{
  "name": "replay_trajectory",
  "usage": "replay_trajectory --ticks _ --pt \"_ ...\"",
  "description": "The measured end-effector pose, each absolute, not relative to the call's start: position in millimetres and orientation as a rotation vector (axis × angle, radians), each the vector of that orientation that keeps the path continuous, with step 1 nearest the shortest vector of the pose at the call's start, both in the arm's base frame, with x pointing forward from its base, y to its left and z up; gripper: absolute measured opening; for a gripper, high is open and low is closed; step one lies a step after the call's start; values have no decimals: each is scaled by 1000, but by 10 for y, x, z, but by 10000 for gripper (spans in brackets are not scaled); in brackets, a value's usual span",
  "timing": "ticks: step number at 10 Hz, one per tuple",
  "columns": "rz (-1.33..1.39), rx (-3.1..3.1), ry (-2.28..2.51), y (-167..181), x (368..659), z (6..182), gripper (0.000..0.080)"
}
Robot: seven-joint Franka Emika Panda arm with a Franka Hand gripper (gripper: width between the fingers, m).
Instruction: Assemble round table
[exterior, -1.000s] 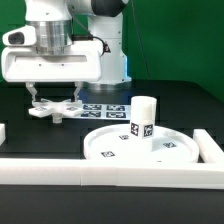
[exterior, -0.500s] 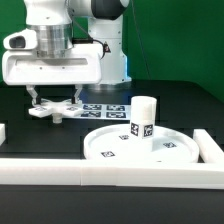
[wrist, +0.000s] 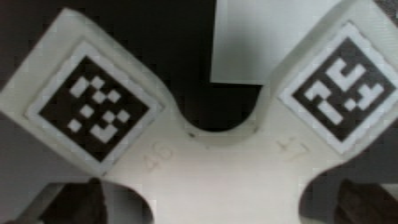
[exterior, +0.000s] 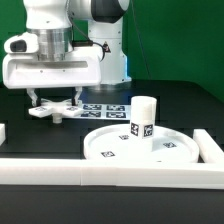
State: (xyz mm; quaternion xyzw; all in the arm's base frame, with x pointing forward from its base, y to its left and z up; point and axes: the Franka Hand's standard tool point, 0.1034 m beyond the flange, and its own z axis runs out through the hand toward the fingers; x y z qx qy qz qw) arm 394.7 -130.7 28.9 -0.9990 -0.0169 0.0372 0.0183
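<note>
My dark fingers stand on both sides of the cross-shaped piece's body (exterior: 57, 108) (wrist: 222, 190) but are still too high, and closing would miss the piece, so it is time to go lower before closing.
The flat cross-shaped piece (exterior: 55, 111) lies on the black table at the exterior view's left. My gripper (exterior: 56, 100) hangs right over it, jaws apart, one finger (exterior: 35, 97) on each side of the piece. In the wrist view the cross-shaped piece (wrist: 222, 165) fills the picture, with two tagged arms spreading away. The large round disc (exterior: 105, 150) lies at the front right. The short cylinder leg (exterior: 143, 118) stands upright on it.
The marker board (exterior: 105, 107) lies behind the disc, next to the cross-shaped piece. A long white rail (exterior: 110, 172) runs along the front, another rail (exterior: 212, 148) stands at the exterior view's right, and a white block (exterior: 3, 132) at the left edge.
My gripper has come down a little over the cross-shaped piece. The disc and the leg have not moved.
</note>
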Motion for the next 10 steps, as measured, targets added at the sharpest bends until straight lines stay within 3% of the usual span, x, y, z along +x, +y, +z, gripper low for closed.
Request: replay_trajectory --ticks 4,5,6,7,10 --pt "136 -3100 -53 -1304 3912 230 649" --pt "137 -3100 -53 -1304 3910 228 518" --pt "129 -3104 -56 -1304 3924 232 518" --pt "125 -3106 -57 -1304 3927 230 449" --pt "125 -3106 -57 -1304 3927 231 449"
